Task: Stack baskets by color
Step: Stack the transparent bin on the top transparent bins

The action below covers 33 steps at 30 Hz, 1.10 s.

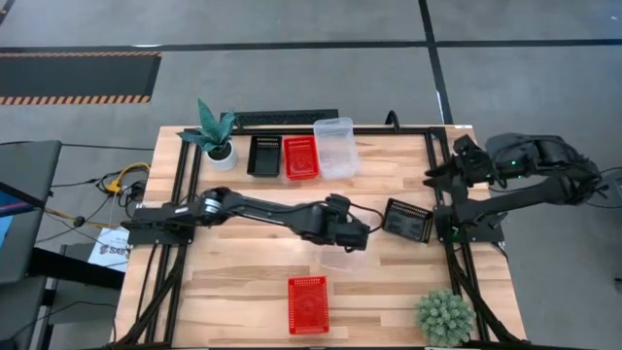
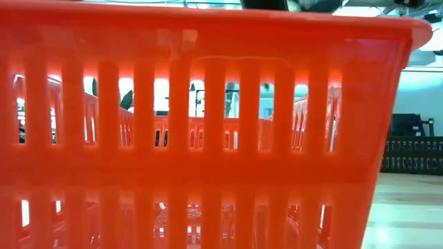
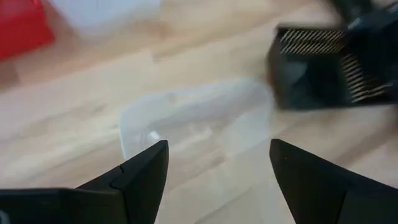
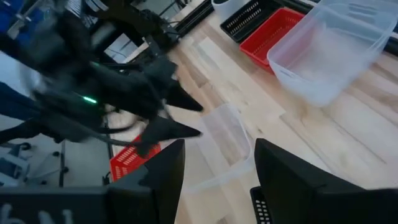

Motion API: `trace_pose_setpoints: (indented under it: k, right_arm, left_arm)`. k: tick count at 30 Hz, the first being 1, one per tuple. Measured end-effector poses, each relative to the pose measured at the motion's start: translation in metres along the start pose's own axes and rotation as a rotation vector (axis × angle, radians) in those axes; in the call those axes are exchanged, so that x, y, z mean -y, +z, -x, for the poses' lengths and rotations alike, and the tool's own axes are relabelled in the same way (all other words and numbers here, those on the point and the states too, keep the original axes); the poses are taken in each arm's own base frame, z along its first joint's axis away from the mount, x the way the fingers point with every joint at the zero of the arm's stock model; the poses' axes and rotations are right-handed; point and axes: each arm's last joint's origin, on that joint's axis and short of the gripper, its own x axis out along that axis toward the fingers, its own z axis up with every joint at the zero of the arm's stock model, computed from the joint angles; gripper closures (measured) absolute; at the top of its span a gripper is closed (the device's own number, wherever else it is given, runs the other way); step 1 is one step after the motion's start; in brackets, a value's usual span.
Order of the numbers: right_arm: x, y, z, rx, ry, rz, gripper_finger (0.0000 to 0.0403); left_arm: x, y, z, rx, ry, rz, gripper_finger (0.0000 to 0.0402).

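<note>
The middle clear basket has to be stacked with the other clear basket (image 3: 112, 12), so I need to grab the middle clear basket by its rim (image 3: 193, 93) with my left gripper next.
A clear basket (image 1: 345, 261) (image 3: 199, 118) rests on its base at the table's middle. My left gripper (image 1: 358, 241) (image 3: 217, 149) hangs open just above it, fingers slanting down over its near rim and touching nothing. A black basket (image 1: 408, 220) (image 3: 323, 68) lies to the right of it. A red basket (image 1: 307, 303) (image 2: 208, 124) sits near the front edge. In a row at the back stand a black basket (image 1: 264, 156), a red basket (image 1: 300, 157) and a clear basket (image 1: 334, 146). My right gripper (image 1: 434, 175) (image 4: 217, 155) is open, drawn back high at the right side.
A leafy potted plant (image 1: 216, 136) stands at the back left and a round green plant (image 1: 445, 316) at the front right corner. Black frame rails (image 1: 180, 185) run along the table's left and right sides. Bare wood lies left of the middle.
</note>
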Motion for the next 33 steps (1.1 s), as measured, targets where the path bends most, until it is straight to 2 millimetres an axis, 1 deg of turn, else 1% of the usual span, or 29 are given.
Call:
trace_pose_setpoints:
  k: [3, 6, 9, 12, 14, 19, 23, 27, 33]
  right_arm:
    - [0.001, -0.002, 0.001, -0.019, 0.003, 0.006, 0.0188]
    - [0.001, -0.004, 0.000, -0.047, -0.003, 0.018, 0.0188]
    - [0.001, -0.006, 0.000, -0.064, 0.000, 0.029, 0.0188]
    - [-0.001, -0.006, -0.002, -0.072, 0.006, 0.036, 0.0188]
    - [-0.001, -0.006, -0.001, -0.074, 0.009, 0.039, 0.0188]
    - [-0.001, -0.006, -0.001, -0.075, 0.009, 0.041, 0.0188]
    - [0.000, -0.007, -0.001, -0.078, 0.006, 0.042, 0.0188]
    - [0.001, -0.007, 0.000, -0.077, 0.007, 0.046, 0.0189]
    - [0.001, -0.008, 0.000, -0.086, 0.000, 0.051, 0.0189]
  left_arm:
    - [-0.004, -0.008, -0.018, -0.079, 0.063, 0.014, 0.0135]
    - [-0.010, -0.014, -0.022, -0.114, 0.129, 0.014, 0.0135]
    - [-0.013, -0.017, -0.017, -0.102, 0.168, 0.001, 0.0135]
    - [-0.017, -0.014, -0.002, -0.095, 0.187, 0.024, 0.0135]
    - [-0.019, -0.014, 0.000, -0.120, 0.207, 0.019, 0.0135]
    - [-0.015, -0.022, -0.014, -0.145, 0.174, 0.028, 0.0135]
    - [-0.022, -0.031, -0.028, -0.197, 0.213, 0.039, 0.0142]
    - [-0.024, -0.039, -0.036, -0.240, 0.216, 0.040, 0.0174]
    - [-0.028, -0.045, -0.043, -0.260, 0.227, 0.014, 0.0258]
